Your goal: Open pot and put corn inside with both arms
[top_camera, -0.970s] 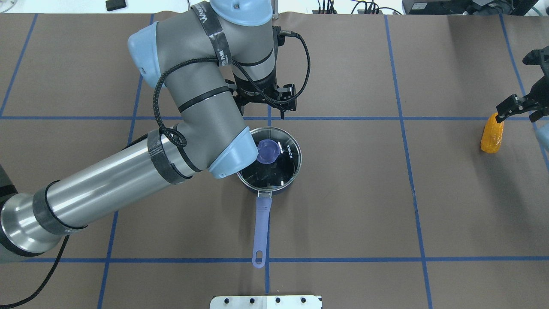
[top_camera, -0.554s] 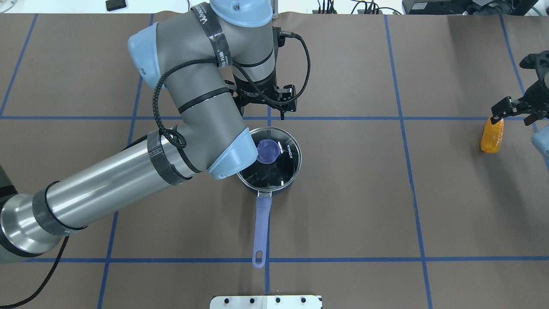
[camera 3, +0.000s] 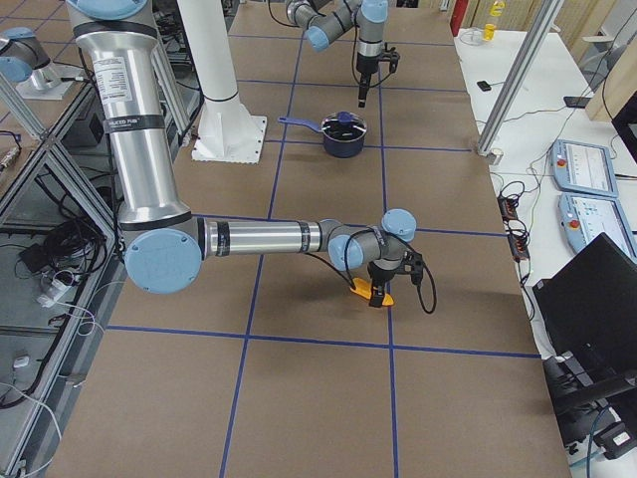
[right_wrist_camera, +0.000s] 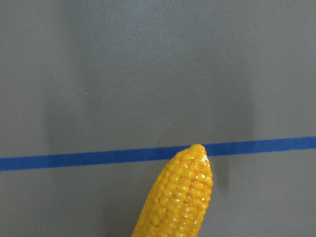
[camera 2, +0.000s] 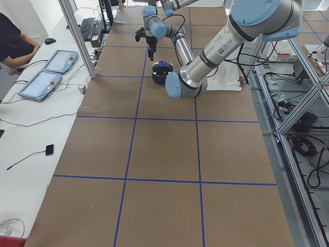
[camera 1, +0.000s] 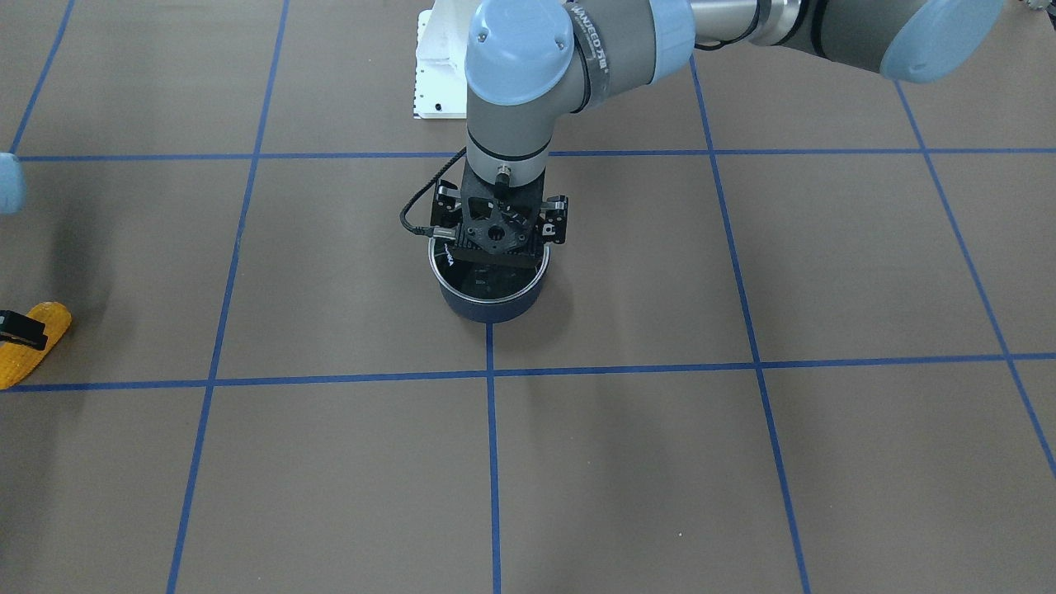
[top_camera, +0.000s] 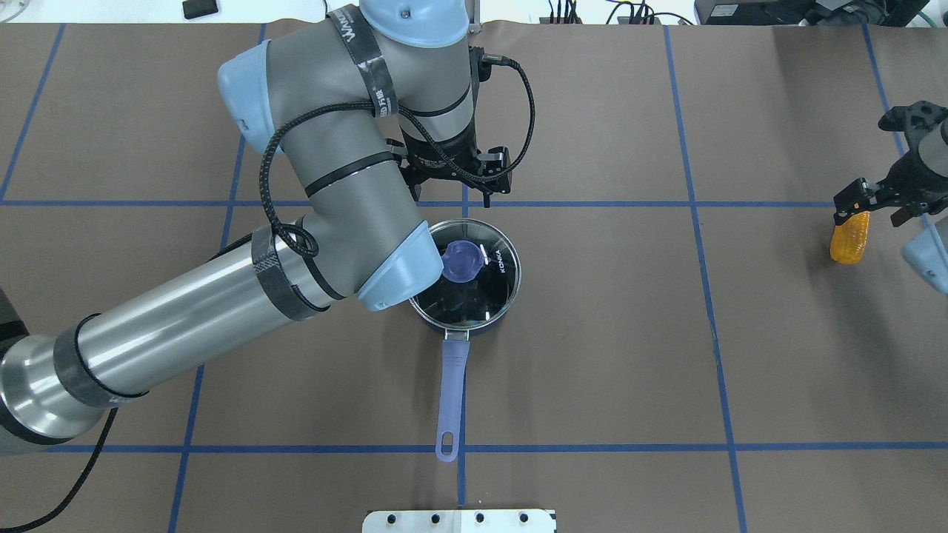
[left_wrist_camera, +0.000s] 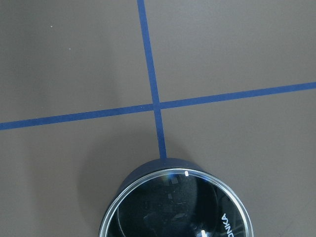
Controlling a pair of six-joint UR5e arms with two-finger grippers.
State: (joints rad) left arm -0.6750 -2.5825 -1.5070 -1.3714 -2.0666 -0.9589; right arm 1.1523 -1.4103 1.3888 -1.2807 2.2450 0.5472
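Observation:
The glass lid is wide and flat over the pot (top_camera: pixel 465 296), so my left gripper should grab it next by its blue knob.
The dark navy pot (top_camera: pixel 465 296) stands mid-table with its glass lid (top_camera: pixel 481 285) on and the purple-blue knob (top_camera: pixel 461 260) showing. Its handle (top_camera: pixel 452 392) points toward the robot. My left gripper (top_camera: pixel 453 198) hangs open and empty above the pot's far rim, also in the front view (camera 1: pixel 497 243). The left wrist view shows nearly half the lid, the pot's side and crossing tape lines (left_wrist_camera: pixel 173 207). The yellow corn (top_camera: pixel 846 240) lies at the far right. My right gripper (top_camera: pixel 874 211) is open over the corn's far end, one finger (camera 1: pixel 21 327) crossing it. The right wrist view shows the corn (right_wrist_camera: pixel 177 197) tip.
My left arm's elbow cap (top_camera: pixel 392 274) overhangs the pot's left side. A white base plate (top_camera: pixel 459 520) sits at the near edge. Blue tape lines grid the brown table. An operator and control pendants (camera 2: pixel 46 72) are beyond the far edge.
My right gripper has moved left over the corn's far end and now covers more of it. The corn's near end has stayed put. The left arm and pot have barely moved.

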